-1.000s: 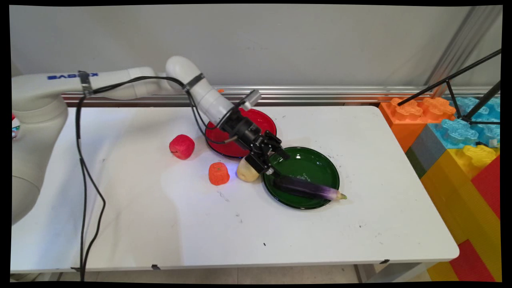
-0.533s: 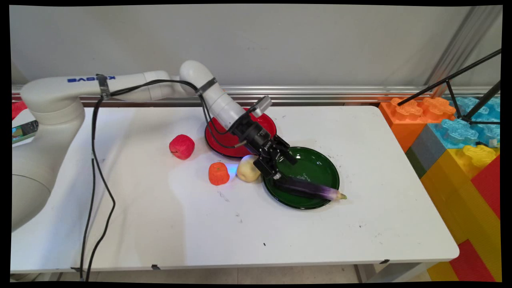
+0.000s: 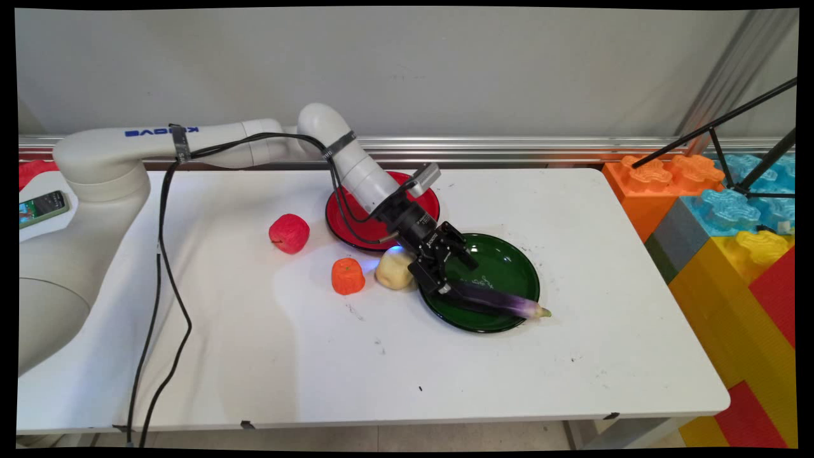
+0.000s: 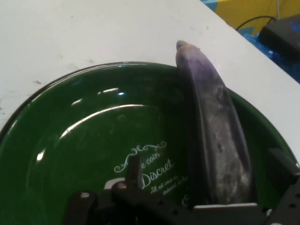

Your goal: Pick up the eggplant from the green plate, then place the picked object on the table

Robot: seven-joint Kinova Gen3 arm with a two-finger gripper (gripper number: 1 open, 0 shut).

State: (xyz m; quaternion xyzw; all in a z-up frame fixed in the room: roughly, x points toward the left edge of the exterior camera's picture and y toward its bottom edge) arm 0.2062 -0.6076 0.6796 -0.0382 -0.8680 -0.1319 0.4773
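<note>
The green plate [image 3: 509,261] needs to be emptied. My gripper will grab the long purple eggplant by its dark end [image 3: 460,293] next.
A long purple eggplant [image 3: 502,302] lies across the near side of a green plate [image 3: 509,261], its pale tip poking over the plate's right rim. My gripper [image 3: 455,277] is low over the plate's left part, at the eggplant's dark end. It is open, with one finger on each side of that end. In the hand view the eggplant [image 4: 215,131] runs up between the fingers [image 4: 133,171], resting on the green plate [image 4: 84,140]. There is a gap between the eggplant and the left finger.
A yellowish potato [image 3: 393,270] sits just left of the green plate, close to my hand. An orange fruit [image 3: 347,276] and a red apple [image 3: 289,233] lie farther left. A red plate [image 3: 346,222] is behind the wrist. Big toy blocks [image 3: 731,242] line the table's right side.
The arm has swung right and the gripper has moved down and right along the plate, closing in on the eggplant's dark end. The eggplant and other things have not moved.
</note>
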